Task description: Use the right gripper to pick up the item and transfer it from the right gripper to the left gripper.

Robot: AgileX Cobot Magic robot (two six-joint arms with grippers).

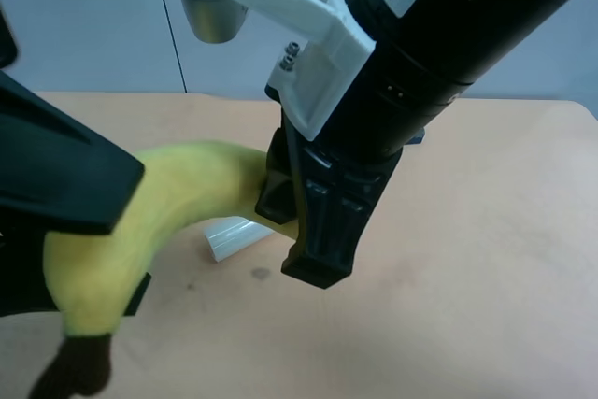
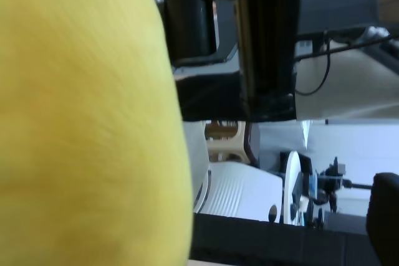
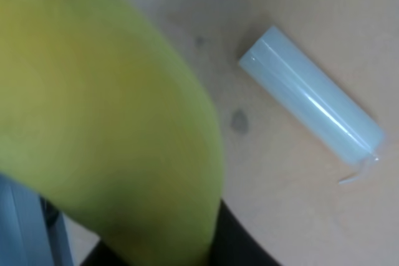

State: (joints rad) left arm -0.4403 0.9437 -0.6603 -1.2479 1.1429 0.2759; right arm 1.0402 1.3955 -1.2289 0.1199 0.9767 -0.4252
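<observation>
The banana (image 1: 187, 184) needs to be grabbed next by its stem-end section (image 1: 98, 263) with my left gripper, so it can take the banana from my right gripper.
The yellow plush banana (image 1: 187, 184) hangs above the table, its dark brown stem (image 1: 79, 366) at the lower left. My right gripper (image 1: 294, 231), black with a white housing and an orange label, is shut on the banana's upper end. One of its fingers (image 3: 230, 241) shows under the banana (image 3: 93, 123) in the right wrist view. My left gripper (image 1: 98, 249), black and wedge-fingered, has fingers on either side of the banana near the stem end. I cannot tell whether they clamp it. The banana (image 2: 81, 123) fills the left part of the left wrist view; a dark finger shows along the bottom edge.
A pale translucent roll (image 1: 229, 235) lies on the tan table (image 1: 467, 277) under the banana, and shows in the right wrist view (image 3: 312, 107). A corner of a dark block (image 1: 418, 137) peeks out behind the right arm.
</observation>
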